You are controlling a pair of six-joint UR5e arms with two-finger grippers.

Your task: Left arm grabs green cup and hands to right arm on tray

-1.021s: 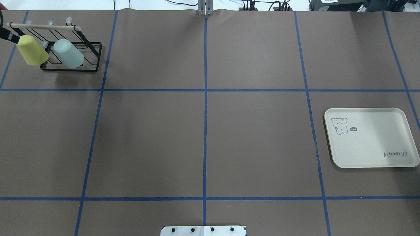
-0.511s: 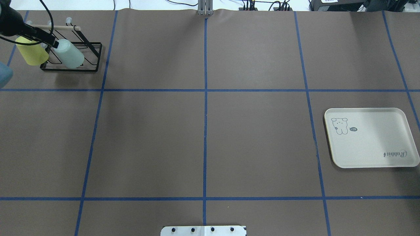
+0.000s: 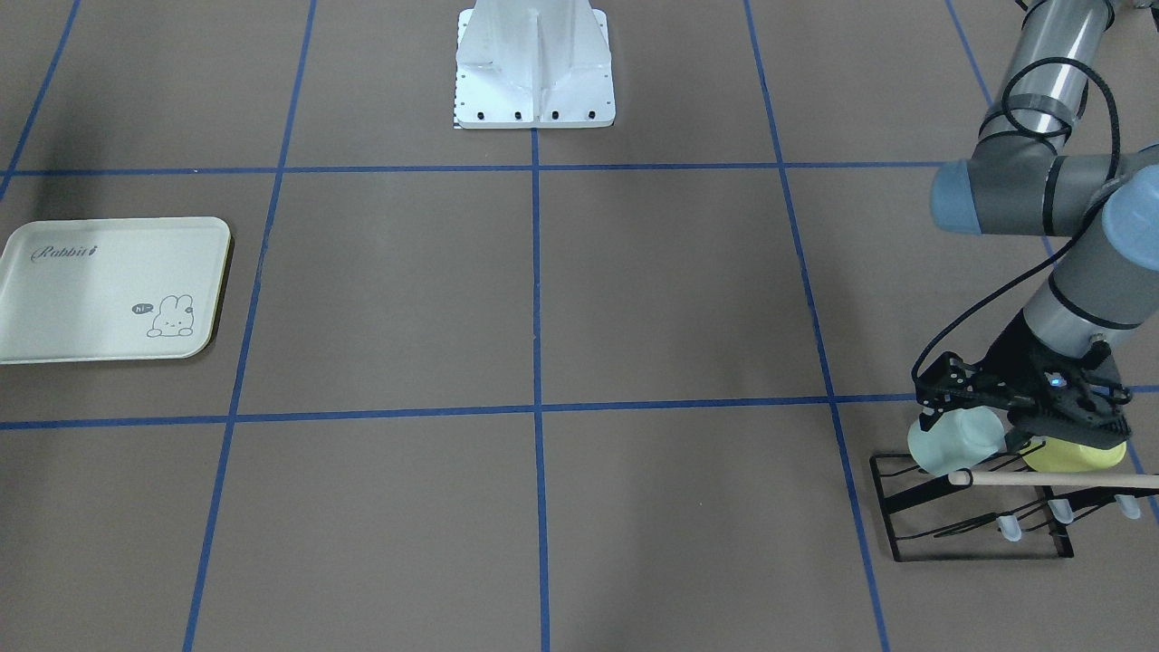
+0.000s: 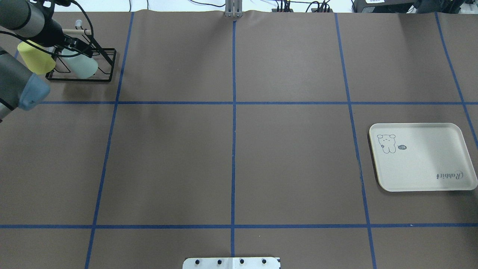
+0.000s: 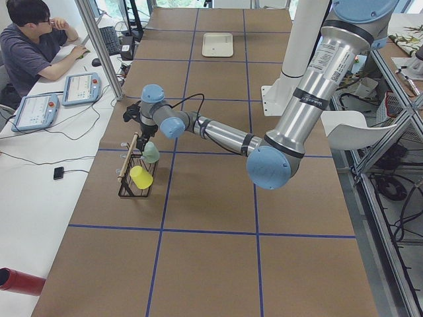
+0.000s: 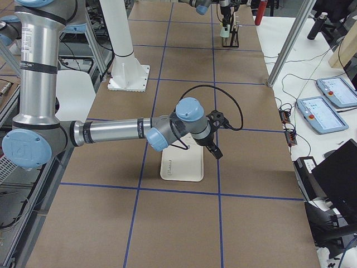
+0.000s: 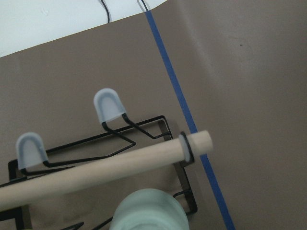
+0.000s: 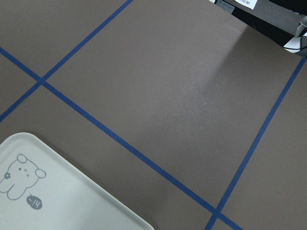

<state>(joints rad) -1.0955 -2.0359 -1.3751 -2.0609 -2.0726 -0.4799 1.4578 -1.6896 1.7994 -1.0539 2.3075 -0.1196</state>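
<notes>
My left gripper grabs the pale mint green cup by its body [image 3: 948, 444] next, so the cup's open end stays free for my right gripper.
The green cup [image 4: 83, 67] is a pale mint tumbler lying tilted on a black wire rack [image 4: 106, 79] at the far left of the table. It also shows in the front view [image 3: 951, 442] and at the bottom of the left wrist view [image 7: 148, 213]. My left gripper [image 4: 73, 46] is open just above the cup, with fingers on either side of it [image 3: 969, 424]. The cream tray [image 4: 425, 164] with the "Rabbit" script lies empty at the right. My right gripper [image 6: 216, 152] hovers beside the tray; I cannot tell whether it is open or shut.
A yellow-green cup [image 4: 35, 59] sits on the same rack, left of the green one. A wooden dowel [image 3: 1050, 477] runs across the rack's top, close to my left gripper. The robot's base plate [image 4: 231, 262] is at the near edge.
My left arm has come in from the left edge and moved right over the rack, from the yellow-green cup to above the green cup. The cups and tray have not moved.
</notes>
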